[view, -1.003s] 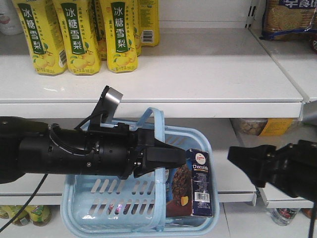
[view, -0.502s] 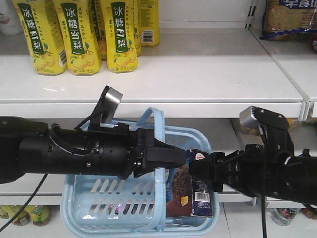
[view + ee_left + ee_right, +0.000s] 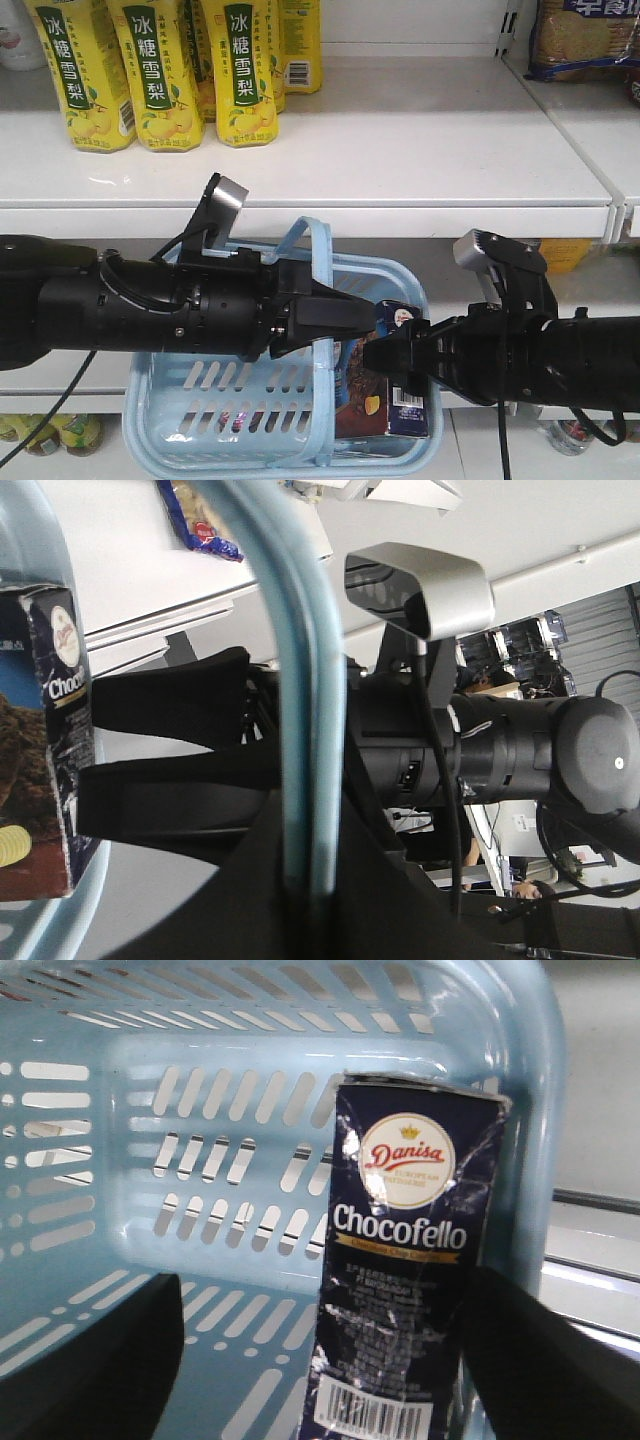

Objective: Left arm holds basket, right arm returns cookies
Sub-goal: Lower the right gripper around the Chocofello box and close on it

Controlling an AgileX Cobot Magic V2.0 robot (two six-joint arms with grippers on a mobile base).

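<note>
The right gripper grabs the cookies carton by its narrow Chocofello side [image 3: 400, 1235] next, to return the cookies to the white shelf.
The light blue basket [image 3: 200, 425] hangs by its hoop handle [image 3: 320, 250] in front of the shelves. My left gripper [image 3: 345, 318] is shut on that handle [image 3: 305, 730], which runs straight up between its jaws [image 3: 305, 880]. The navy "Chocofello" cookies carton [image 3: 408, 405] stands upright in the basket's right end. My right gripper [image 3: 380, 352] reaches in from the right at the carton's upper part. In the right wrist view it is open [image 3: 325, 1295], with the carton [image 3: 400, 1290] between its fingers, close to the right finger [image 3: 545, 1370] and well apart from the left one [image 3: 90, 1370].
Yellow drink cartons [image 3: 160, 70] stand on the upper white shelf [image 3: 400, 150], whose front edge [image 3: 420, 218] runs just above both arms. A biscuit packet [image 3: 580, 35] lies at top right. A yellow-labelled tub [image 3: 565, 252] sits behind my right arm. Bottles [image 3: 60, 430] show at lower left.
My right arm has come in from the right edge and moved left, bringing its open gripper up to the cookies carton. The left arm and basket have stayed still.
</note>
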